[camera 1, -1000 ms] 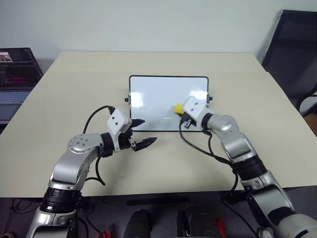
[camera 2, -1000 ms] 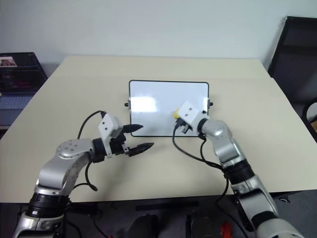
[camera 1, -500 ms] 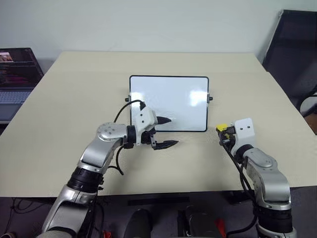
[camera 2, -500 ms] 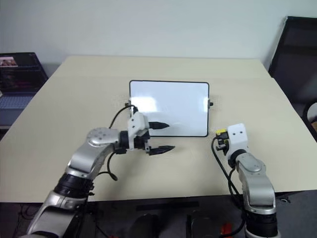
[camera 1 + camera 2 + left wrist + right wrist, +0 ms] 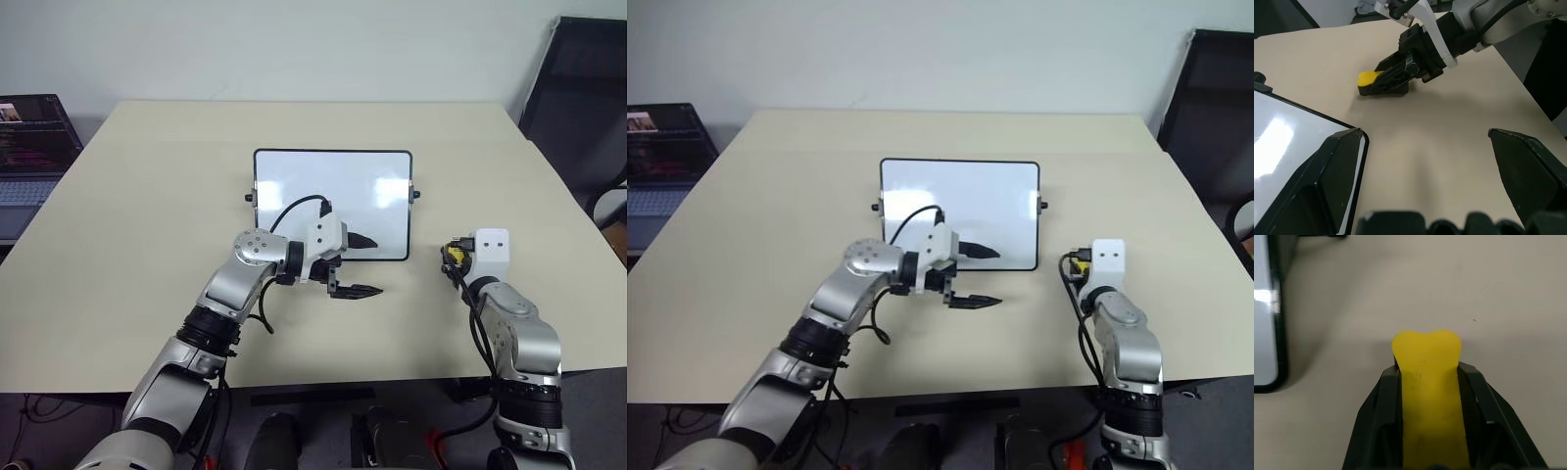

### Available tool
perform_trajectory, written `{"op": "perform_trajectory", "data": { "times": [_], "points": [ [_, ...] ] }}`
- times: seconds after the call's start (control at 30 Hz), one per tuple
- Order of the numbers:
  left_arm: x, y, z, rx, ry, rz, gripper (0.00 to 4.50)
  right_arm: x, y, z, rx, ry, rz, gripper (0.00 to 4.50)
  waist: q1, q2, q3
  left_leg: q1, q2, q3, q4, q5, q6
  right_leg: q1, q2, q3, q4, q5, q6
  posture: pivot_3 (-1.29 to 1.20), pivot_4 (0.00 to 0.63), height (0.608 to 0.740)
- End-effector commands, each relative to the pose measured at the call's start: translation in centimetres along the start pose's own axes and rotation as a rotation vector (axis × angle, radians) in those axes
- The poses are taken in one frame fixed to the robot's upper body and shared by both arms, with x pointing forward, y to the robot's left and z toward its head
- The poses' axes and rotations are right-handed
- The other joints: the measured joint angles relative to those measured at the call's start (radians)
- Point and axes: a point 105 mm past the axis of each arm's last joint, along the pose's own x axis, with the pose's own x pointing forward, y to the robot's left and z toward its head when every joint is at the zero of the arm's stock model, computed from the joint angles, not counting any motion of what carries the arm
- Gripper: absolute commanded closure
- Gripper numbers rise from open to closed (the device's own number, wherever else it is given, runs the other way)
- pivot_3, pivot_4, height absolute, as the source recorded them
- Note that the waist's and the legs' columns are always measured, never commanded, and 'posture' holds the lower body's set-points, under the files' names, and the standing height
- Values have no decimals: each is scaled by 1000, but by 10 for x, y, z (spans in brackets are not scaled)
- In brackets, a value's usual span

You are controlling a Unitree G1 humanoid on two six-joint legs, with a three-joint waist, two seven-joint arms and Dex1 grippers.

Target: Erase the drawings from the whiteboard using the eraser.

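Observation:
The yellow eraser [image 5: 451, 253] is sitting low on the tabletop beside the whiteboard, so my right gripper will open and let it go.
The whiteboard [image 5: 333, 191] stands propped up at the table's middle, and its white surface has glare patches. The drawings are out of view. My right gripper [image 5: 456, 262] is shut on the yellow eraser [image 5: 451, 253], just right of the board's near right corner and low over the table. The right wrist view has the eraser [image 5: 1426, 382] squeezed between both black fingers [image 5: 1376, 416]. My left gripper [image 5: 364, 266] stands open and empty, pointing right. One finger is over the board's near edge, the other over the table. From the left wrist view the eraser [image 5: 1370, 77] lies ahead in the right gripper [image 5: 1388, 83].
A laptop [image 5: 29, 147] stands on a side surface at the far left. A dark chair [image 5: 578, 98] is at the right, beyond the table [image 5: 147, 196]. The board's small black knobs [image 5: 415, 194] stick out at its sides.
My right gripper carried the eraser off the board, rightward and down beside its near right corner. My left gripper swung right along the board's near edge, staying open.

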Motion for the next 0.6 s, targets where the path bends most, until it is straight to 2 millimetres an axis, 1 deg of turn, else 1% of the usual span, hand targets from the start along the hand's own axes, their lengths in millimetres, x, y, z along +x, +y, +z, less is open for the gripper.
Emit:
{"op": "perform_trajectory", "data": {
  "times": [0.03, 0.07, 0.1, 0.2, 0.23, 0.27, 0.33, 0.43, 0.53, 0.6],
  "points": [
    [1, 1, 12, 55, -21, -13, 0, 3, -5, 18, 26, -78, -25, 3028, 0, 0, 0, 0, 0, 0, 0, 0, 0, 0, 0, 0, 0, 0, 0, 0, 150, 740],
    [1, 1, 12, 55, -21, -13, 0, 4, -7, 18, 28, -79, -31, 2653, 0, 0, 0, 0, 0, 0, 0, 0, 0, 0, 0, 0, 0, 0, 0, 0, 150, 740],
    [1, 0, 12, 54, -20, -12, 0, 4, -7, 18, 27, -79, -32, 2456, 0, 0, 0, 0, 0, 0, 0, 0, 0, 0, 0, 0, 0, 0, 0, 0, 150, 740],
    [1, 1, 11, 45, -22, 7, 0, 6, -7, 19, 26, -85, -29, 1456, 0, 0, 0, 0, 0, 0, 0, 0, 0, 0, 0, -1, 0, 0, 0, 0, 150, 740],
    [0, 0, 11, 40, -23, 14, 0, 7, -8, 19, 28, -87, -32, 1010, 0, 0, 0, 0, 0, 0, 0, 0, 0, 0, 0, -1, 0, 0, 0, 0, 150, 740],
    [0, 0, 10, 36, -24, 18, 0, 7, -9, 20, 28, -88, -33, 737, 0, 0, 0, 0, 0, 0, 0, 0, 0, 0, 0, -1, 0, 0, 0, 0, 150, 740],
    [-1, -2, 9, 31, -21, 24, 0, 7, -9, 21, 38, -92, -28, 28, 0, 0, 0, 0, 0, 0, 0, 0, 0, 0, 0, 0, 0, 0, 0, 0, 150, 740],
    [-4, 1, 9, 23, -25, 59, 0, 5, -7, 30, 37, -131, -16, 28, 0, 0, 0, 0, 1, -1, 0, 0, 0, 0, 0, -1, 0, 0, 0, 0, 150, 740],
    [-15, 11, 10, -10, -41, 155, 0, -4, -2, 51, 9, -218, 5, 28, 0, 0, 0, 0, 1, -1, 0, 0, 0, 0, 0, -1, 0, 0, 0, 0, 150, 740],
    [-20, 15, 10, -25, -45, 197, 0, -8, 1, 57, 8, -246, 19, 28, 0, 0, 0, 0, 1, -1, 0, 0, 0, 0, 0, 0, 0, 0, 0, 0, 150, 740]
  ]
}}
